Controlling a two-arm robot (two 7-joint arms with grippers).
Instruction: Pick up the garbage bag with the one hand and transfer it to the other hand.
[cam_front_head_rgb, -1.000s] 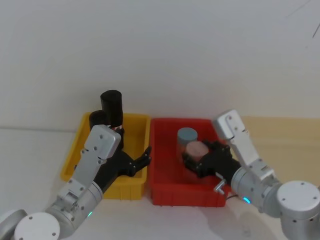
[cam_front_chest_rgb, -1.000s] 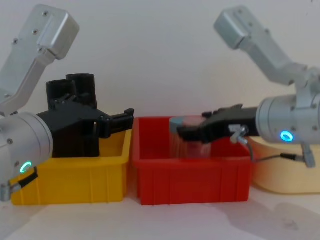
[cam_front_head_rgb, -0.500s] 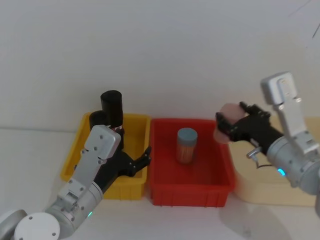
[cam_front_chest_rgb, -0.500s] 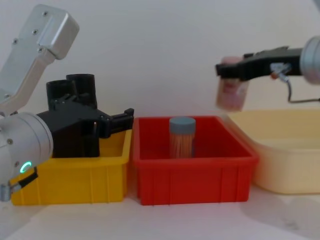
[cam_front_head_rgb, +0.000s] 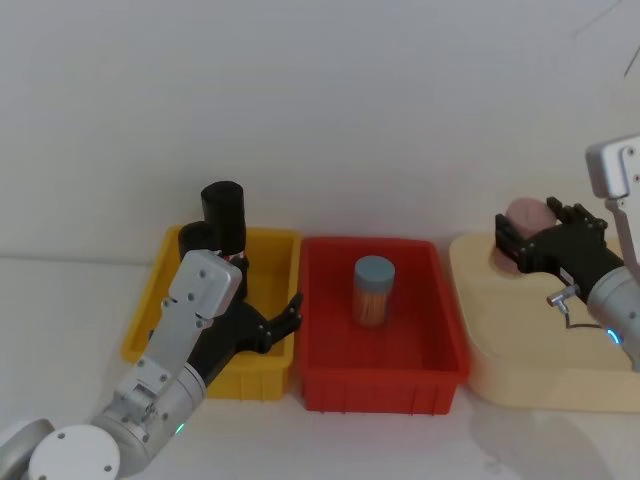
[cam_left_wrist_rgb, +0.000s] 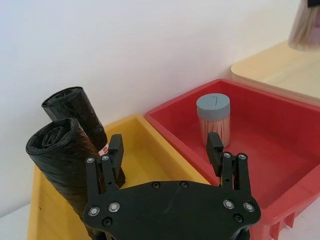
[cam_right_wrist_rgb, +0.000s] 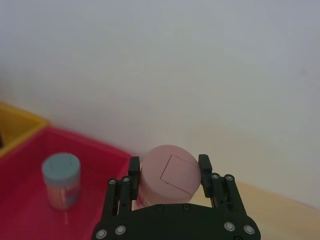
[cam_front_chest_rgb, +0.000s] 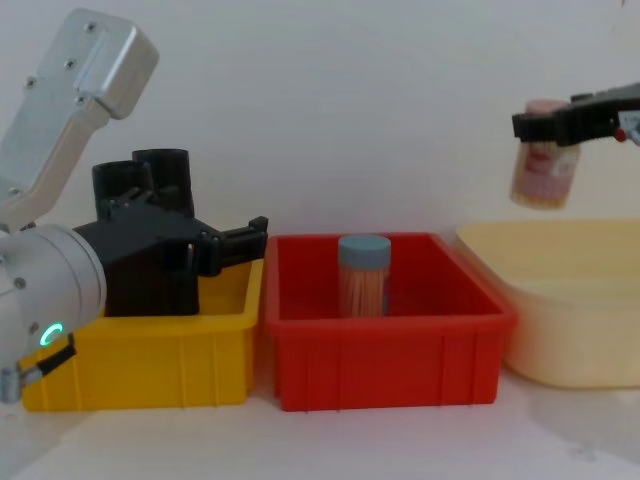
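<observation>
The nearer garbage bag has the yellow bin's sides around its lower half, so my left gripper will next take hold of that bag by its upper part (cam_front_chest_rgb: 121, 184).
Two alike garbage bag rolls, tall and black, stand at the back of the yellow bin (cam_front_head_rgb: 268, 248): one (cam_front_head_rgb: 223, 213) (cam_left_wrist_rgb: 76, 107) (cam_front_chest_rgb: 165, 166) behind, the other (cam_front_head_rgb: 196, 238) (cam_left_wrist_rgb: 56, 152) in front of it. My left gripper (cam_front_head_rgb: 283, 322) (cam_left_wrist_rgb: 165, 149) (cam_front_chest_rgb: 245, 243) hangs open over the yellow bin's right side, just to the right of the rolls, with nothing between its fingers. My right gripper (cam_front_head_rgb: 512, 243) (cam_right_wrist_rgb: 169, 164) (cam_front_chest_rgb: 545, 122) is shut on a pink-lidded jar (cam_front_head_rgb: 524, 214) (cam_right_wrist_rgb: 169, 172) (cam_front_chest_rgb: 543, 175), held in the air above the cream tub (cam_front_head_rgb: 480, 330).
A red bin (cam_front_head_rgb: 330, 385) (cam_front_chest_rgb: 385, 355) sits between the yellow bin and the cream tub (cam_front_chest_rgb: 575, 340). A clear blue-lidded jar (cam_front_head_rgb: 374, 290) (cam_left_wrist_rgb: 213, 119) (cam_front_chest_rgb: 363, 275) stands upright in the red bin. A white wall runs close behind all three.
My right gripper lifted the pink-lidded jar out of the red bin and carried it right, over the cream tub. The left arm and the rolls have not moved.
</observation>
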